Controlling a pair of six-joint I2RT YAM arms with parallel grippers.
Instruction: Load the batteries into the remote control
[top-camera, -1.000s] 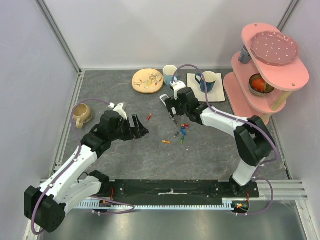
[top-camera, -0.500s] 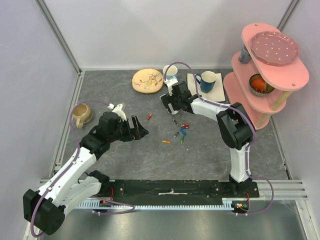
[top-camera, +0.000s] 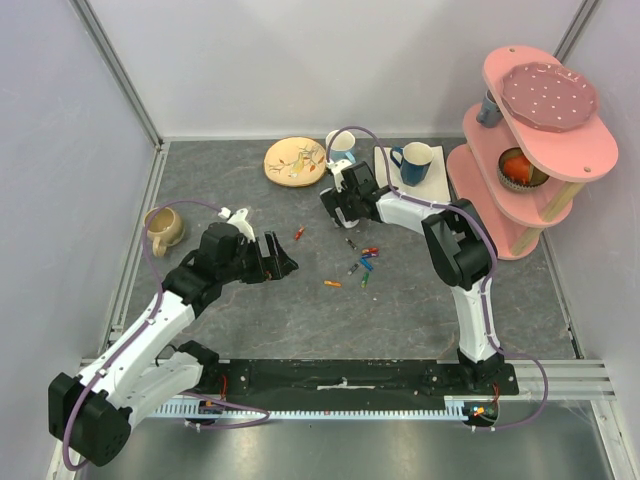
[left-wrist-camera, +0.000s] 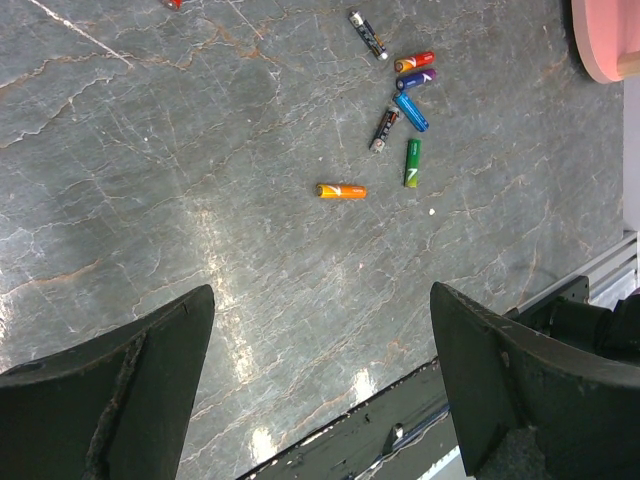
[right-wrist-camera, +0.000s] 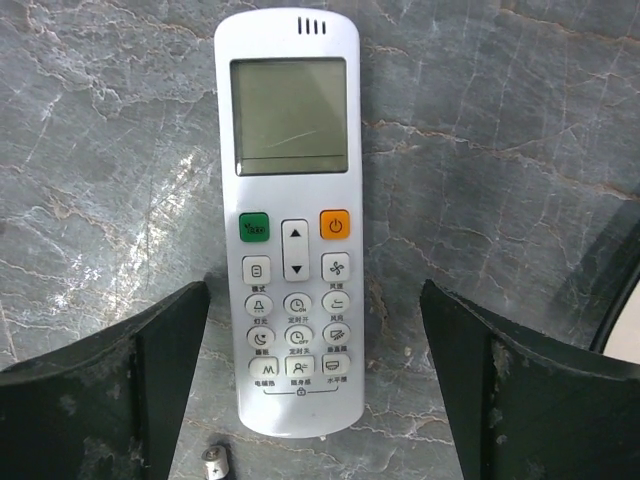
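Observation:
I will close my right gripper on the remote control now, because both fingers are down near the tabletop, on either side of the remote control's button end (right-wrist-camera: 298, 310).
The remote control (right-wrist-camera: 288, 230) lies face up on the table, white, with a screen, a green and an orange button. My right gripper (right-wrist-camera: 315, 310) is open and down around it, one finger on each side of its button end, not touching. In the top view the gripper (top-camera: 337, 205) hides most of the remote. Several batteries (top-camera: 365, 262) lie loose mid-table, with an orange one (top-camera: 332, 284) and a red one (top-camera: 298, 233) apart. One battery end (right-wrist-camera: 217, 462) shows by the remote. My left gripper (top-camera: 280, 262) is open and empty; its wrist view shows the batteries (left-wrist-camera: 400, 100) ahead.
A beige mug (top-camera: 163, 228) stands far left. A painted plate (top-camera: 295, 161), a light blue mug (top-camera: 340, 145) and a blue mug on a square white plate (top-camera: 415, 160) stand at the back. A pink three-tier stand (top-camera: 530, 140) fills the back right. A black rail (top-camera: 340, 378) runs along the front.
My right gripper has moved back and a little left, to the remote, with the arm stretching out. The left arm has hardly moved.

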